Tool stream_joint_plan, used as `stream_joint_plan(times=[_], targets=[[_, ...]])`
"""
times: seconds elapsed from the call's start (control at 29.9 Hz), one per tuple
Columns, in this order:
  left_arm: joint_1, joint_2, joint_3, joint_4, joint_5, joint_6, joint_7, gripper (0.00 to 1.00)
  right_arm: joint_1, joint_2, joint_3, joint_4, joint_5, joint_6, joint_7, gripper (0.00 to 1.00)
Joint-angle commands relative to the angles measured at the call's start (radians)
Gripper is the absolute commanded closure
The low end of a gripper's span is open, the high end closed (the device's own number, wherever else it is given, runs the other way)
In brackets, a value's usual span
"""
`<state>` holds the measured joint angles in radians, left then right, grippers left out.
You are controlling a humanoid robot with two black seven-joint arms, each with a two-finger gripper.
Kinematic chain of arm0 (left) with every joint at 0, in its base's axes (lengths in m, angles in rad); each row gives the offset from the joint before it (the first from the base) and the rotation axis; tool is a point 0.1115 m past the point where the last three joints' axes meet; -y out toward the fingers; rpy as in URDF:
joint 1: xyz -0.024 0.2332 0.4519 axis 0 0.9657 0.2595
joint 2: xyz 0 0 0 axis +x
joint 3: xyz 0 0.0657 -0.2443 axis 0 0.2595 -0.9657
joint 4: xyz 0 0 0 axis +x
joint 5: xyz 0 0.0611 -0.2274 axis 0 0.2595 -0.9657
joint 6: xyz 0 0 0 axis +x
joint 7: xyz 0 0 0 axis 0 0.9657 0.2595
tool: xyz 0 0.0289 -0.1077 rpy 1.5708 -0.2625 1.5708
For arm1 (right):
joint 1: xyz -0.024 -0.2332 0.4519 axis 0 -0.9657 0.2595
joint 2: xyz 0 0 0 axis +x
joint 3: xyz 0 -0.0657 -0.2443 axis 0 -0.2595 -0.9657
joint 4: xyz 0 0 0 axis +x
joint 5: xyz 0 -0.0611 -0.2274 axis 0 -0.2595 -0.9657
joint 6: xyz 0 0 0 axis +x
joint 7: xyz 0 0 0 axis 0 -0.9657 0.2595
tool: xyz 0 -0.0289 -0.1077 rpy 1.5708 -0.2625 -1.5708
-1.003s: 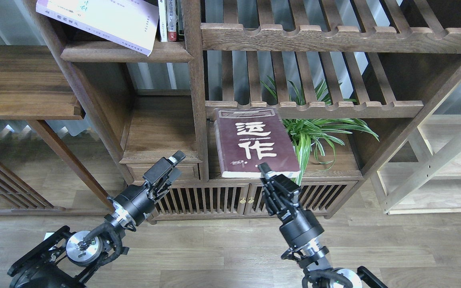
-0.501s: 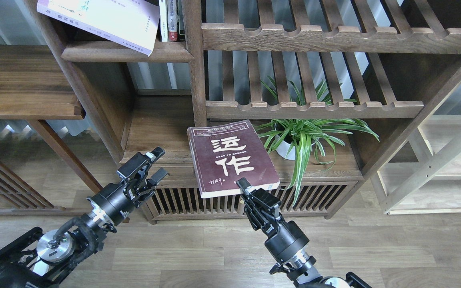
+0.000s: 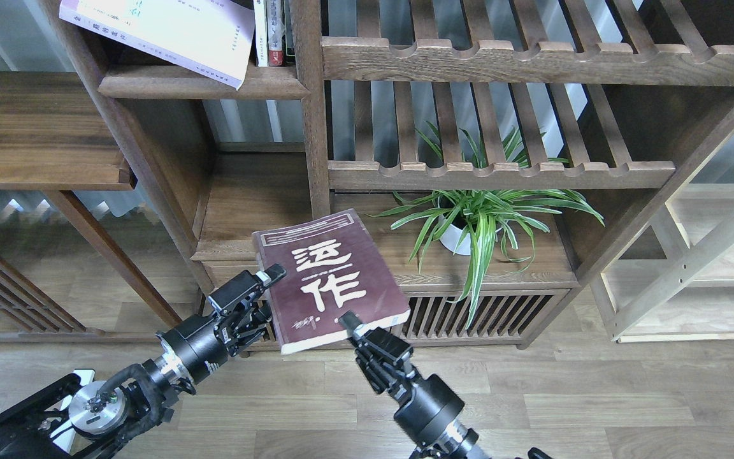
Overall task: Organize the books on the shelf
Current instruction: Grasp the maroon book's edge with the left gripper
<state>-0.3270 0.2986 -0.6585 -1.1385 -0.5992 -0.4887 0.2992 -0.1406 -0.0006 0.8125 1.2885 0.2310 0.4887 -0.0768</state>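
The left gripper grabs the edge beside the white characters next, to organize the dark maroon book on the shelf.
The dark maroon book with big white characters hangs in the air in front of the low cabinet, tilted. My right gripper is shut on its near edge. My left gripper is open at the book's left edge, with its upper finger touching that edge. The pale lavender-white book lies tilted on the solid dark-brown shelf at the top left, overhanging its front. A thin book with red on its spine stands upright on that shelf.
Thin upright books stand at the right end of that shelf. A potted spider plant sits on the cabinet top under slatted shelves. A pale wooden rack stands at the right.
My right gripper has carried the maroon book off the cabinet top, left and toward me. My left gripper drew back, then came in to the book's left edge.
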Motion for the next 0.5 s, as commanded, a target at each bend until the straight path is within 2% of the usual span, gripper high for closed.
stream_joint_plan(times=[0.0,0.1,0.17,0.33,0.4,0.47], targets=[[0.000,0.020,0.002,-0.001,-0.010,0.000,-0.002,0.09,-0.002,0.001,-0.029,0.000,-0.012,0.000,-0.001,0.99],[-0.001,0.031,0.005,-0.001,-0.021,0.000,0.000,0.11,-0.002,0.001,-0.050,0.000,-0.018,0.000,-0.007,0.99],[-0.001,0.037,0.014,-0.001,-0.017,0.000,0.004,0.16,-0.002,0.001,-0.050,0.000,-0.019,0.000,-0.009,0.99],[0.005,0.042,0.020,0.005,-0.016,0.000,0.008,0.51,-0.002,0.001,-0.050,0.000,-0.021,0.000,-0.011,0.99],[0.005,0.037,0.020,0.006,-0.014,0.000,0.009,0.60,-0.002,0.001,-0.050,-0.002,-0.021,0.000,-0.011,0.99],[0.005,0.031,0.023,0.006,-0.014,0.000,0.009,0.76,-0.002,0.001,-0.049,-0.002,-0.021,0.000,-0.011,0.99]])
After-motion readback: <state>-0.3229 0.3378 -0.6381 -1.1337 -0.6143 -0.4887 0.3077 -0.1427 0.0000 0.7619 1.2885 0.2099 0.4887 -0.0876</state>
